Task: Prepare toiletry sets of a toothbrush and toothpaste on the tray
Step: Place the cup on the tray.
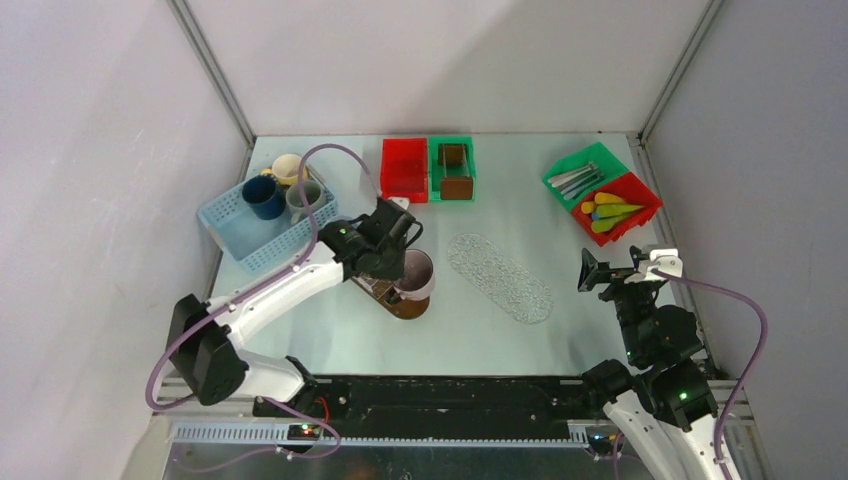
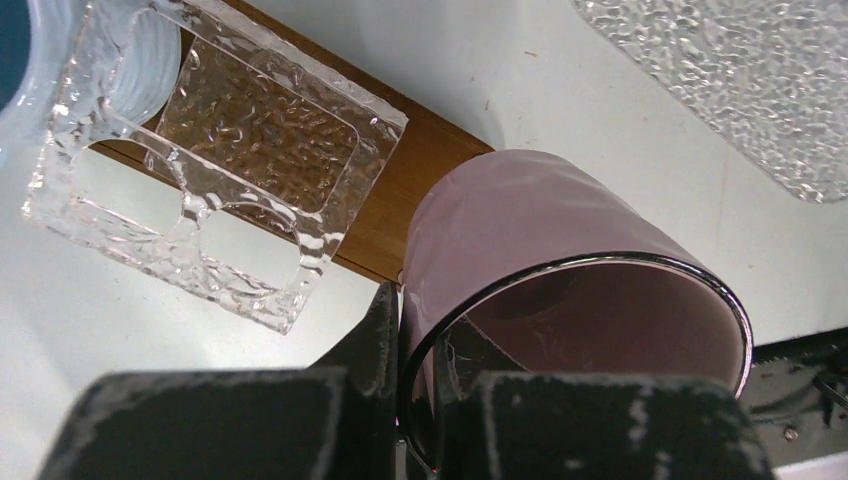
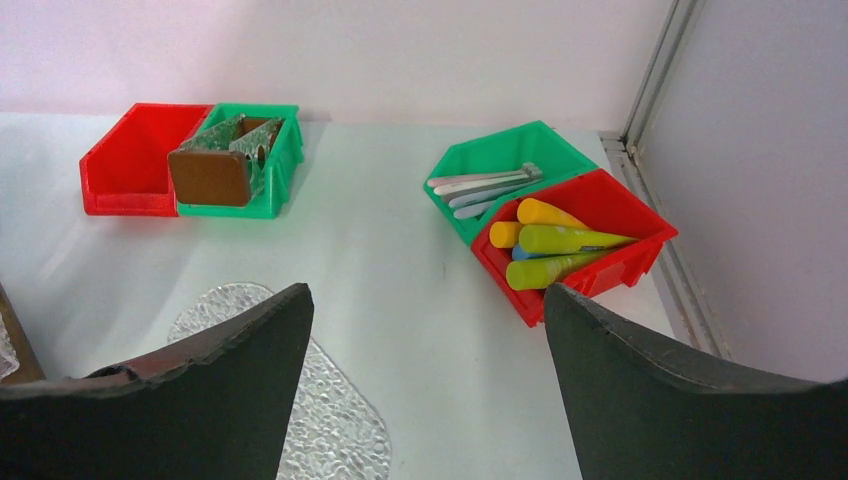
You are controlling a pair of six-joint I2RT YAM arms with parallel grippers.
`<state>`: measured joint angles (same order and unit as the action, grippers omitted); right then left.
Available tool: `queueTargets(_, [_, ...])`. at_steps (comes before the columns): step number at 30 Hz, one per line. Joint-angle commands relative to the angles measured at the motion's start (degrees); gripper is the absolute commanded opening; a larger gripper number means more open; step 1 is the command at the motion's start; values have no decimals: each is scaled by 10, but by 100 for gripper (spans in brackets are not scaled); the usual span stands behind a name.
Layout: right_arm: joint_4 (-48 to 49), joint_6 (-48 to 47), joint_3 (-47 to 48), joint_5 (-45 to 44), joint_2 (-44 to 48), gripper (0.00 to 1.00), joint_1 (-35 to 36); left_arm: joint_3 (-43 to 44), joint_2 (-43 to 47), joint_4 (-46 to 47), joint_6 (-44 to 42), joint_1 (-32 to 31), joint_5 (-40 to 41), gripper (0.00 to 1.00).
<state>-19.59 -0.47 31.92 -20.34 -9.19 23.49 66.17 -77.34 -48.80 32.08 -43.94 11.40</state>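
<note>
The left gripper needs to keep holding the mug and lower it about 6 cm before letting go, because the pink mug (image 1: 416, 272) is hanging tilted above the end of the wooden board beside the holder and would drop if the gripper opened now.
Pale toothbrushes (image 1: 575, 180) (image 3: 480, 185) lie in a green bin at the far right. Yellow, lime and blue toothpaste tubes (image 1: 612, 212) (image 3: 560, 240) fill the red bin beside it. A clear textured oval tray (image 1: 500, 277) (image 3: 330, 420) lies bare mid-table. My left gripper (image 1: 400, 270) (image 2: 425, 330) is shut on the rim of a pink mug (image 1: 416, 272) (image 2: 540, 220), one finger outside the wall and one inside. The mug hangs over a wooden board (image 1: 395, 300) (image 2: 420, 170). My right gripper (image 1: 620, 268) (image 3: 425, 295) stands open and holds nothing, right of the tray and short of the bins.
A clear glass compartment holder (image 2: 230, 150) rests on the wooden board. A blue basket (image 1: 235, 235) with several mugs stands at the far left. At the back are a red bin (image 1: 403, 168) and a green bin (image 1: 455, 170) holding another wood-and-glass holder.
</note>
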Motion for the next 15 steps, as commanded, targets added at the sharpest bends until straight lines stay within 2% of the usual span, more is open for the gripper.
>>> queueTargets(1, [6,2,1,-8,1,88,0,-7,-11,58,24,-6,30,0])
queueTargets(15, [4,2,0,-7,-1,88,1,-55,-57,97,34,-9,37,1])
